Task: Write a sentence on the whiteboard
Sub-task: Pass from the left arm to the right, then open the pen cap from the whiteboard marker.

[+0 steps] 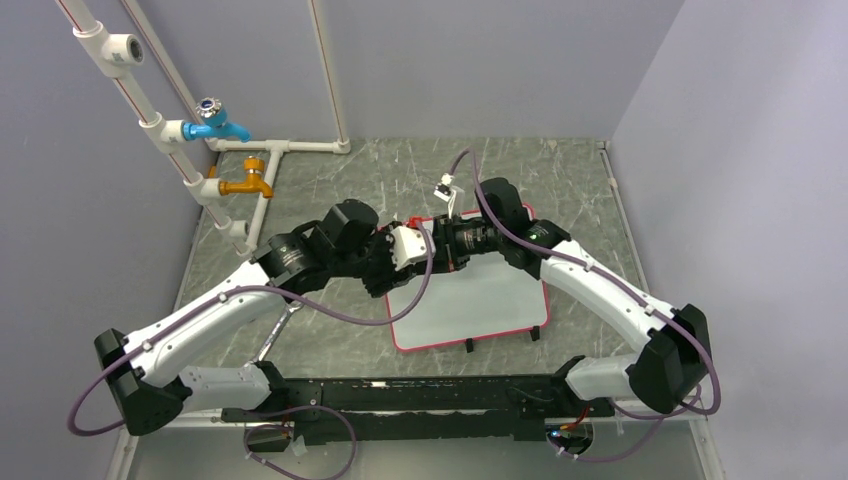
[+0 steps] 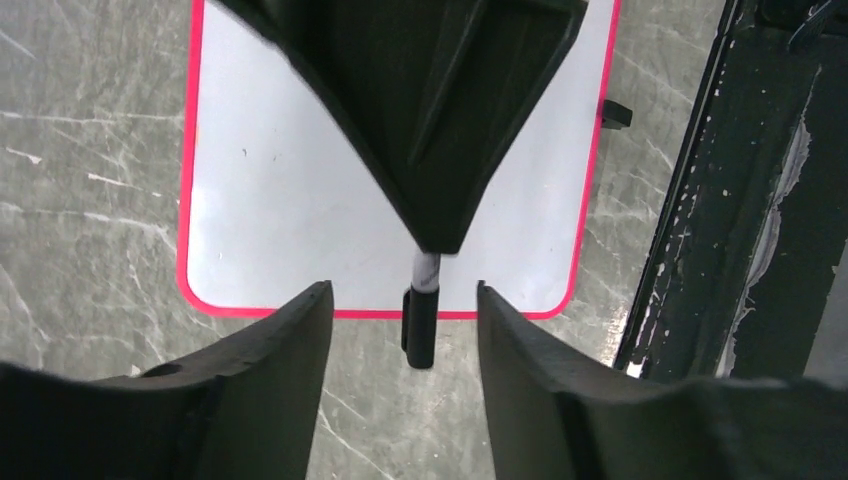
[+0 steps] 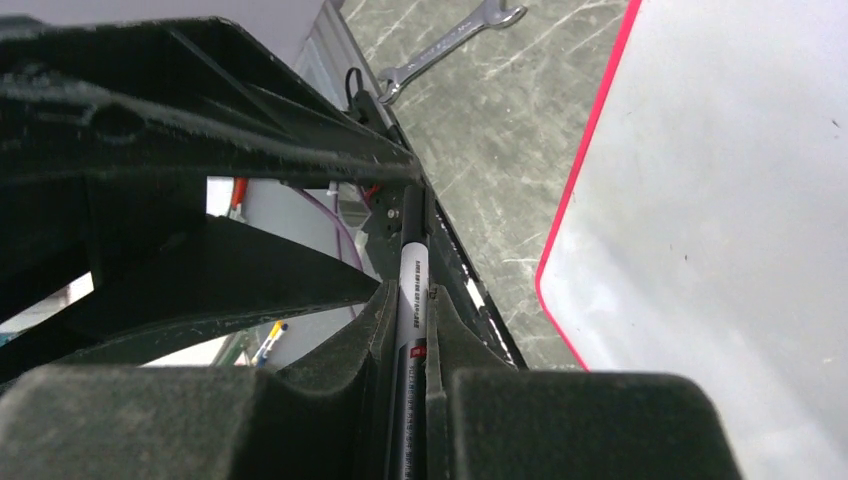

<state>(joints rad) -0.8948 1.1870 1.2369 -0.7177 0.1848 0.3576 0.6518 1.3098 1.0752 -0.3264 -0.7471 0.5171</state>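
Observation:
Next, my left gripper closes on only the marker's black cap [image 2: 420,325], leaving the marker's body, to pull the cap off and free the marker's tip for writing.
The whiteboard [image 1: 470,300] lies flat on the table, white face blank, red-pink rim all round. Both grippers meet above its far left corner. My right gripper [image 3: 410,290] is shut on a marker [image 3: 411,270], which has a grey-white barrel with print and a black cap end. In the left wrist view the marker's black clipped cap [image 2: 420,325] hangs between the fingers [image 2: 290,380] of my left gripper [image 2: 402,290]. That gripper is open, with a gap on both sides of the cap. From above, the left gripper [image 1: 415,255] faces the right gripper [image 1: 440,243] and the marker is hidden.
A metal wrench [image 1: 282,325] lies on the table left of the board, beside the left arm. White pipes with a blue tap [image 1: 215,122] and an orange tap [image 1: 245,182] stand at the back left. The black base rail [image 1: 420,395] runs along the near edge.

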